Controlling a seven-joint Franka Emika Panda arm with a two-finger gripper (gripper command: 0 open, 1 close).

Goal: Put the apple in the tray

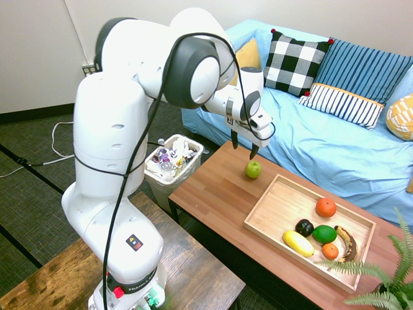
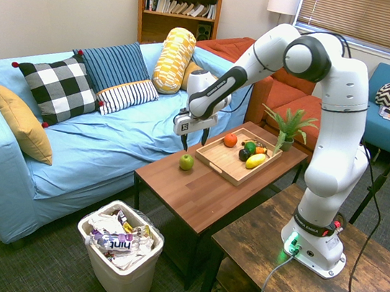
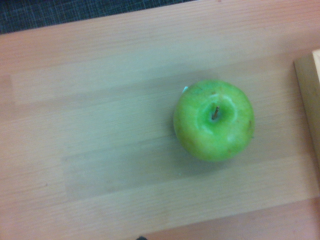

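The robot's gripper should next grab the apple by its opposite sides at the widest part, because the apple's top slopes round toward its stem point(image 3: 215, 114).
The small yellow-green apple point(image 1: 253, 170) point(image 2: 187, 162) point(image 3: 214, 120) rests on the reddish wooden coffee table point(image 1: 219, 200), just outside the near corner of the light wood tray point(image 1: 277, 210) point(image 2: 223, 162). A corner of that tray shows in the wrist view point(image 3: 309, 85). My gripper point(image 1: 244, 148) point(image 2: 193, 140) hangs open a short way above the apple, fingers pointing down, holding nothing. In the tray lie two orange fruits, a dark green oval fruit, a yellow elongated fruit, a black one and a browned banana.
A white waste bin point(image 1: 171, 163) full of wrappers stands on the floor by the table's end. The blue sofa point(image 1: 322, 142) with several cushions runs along the table's far side. A potted fern point(image 1: 377, 274) sits at the table's other end.
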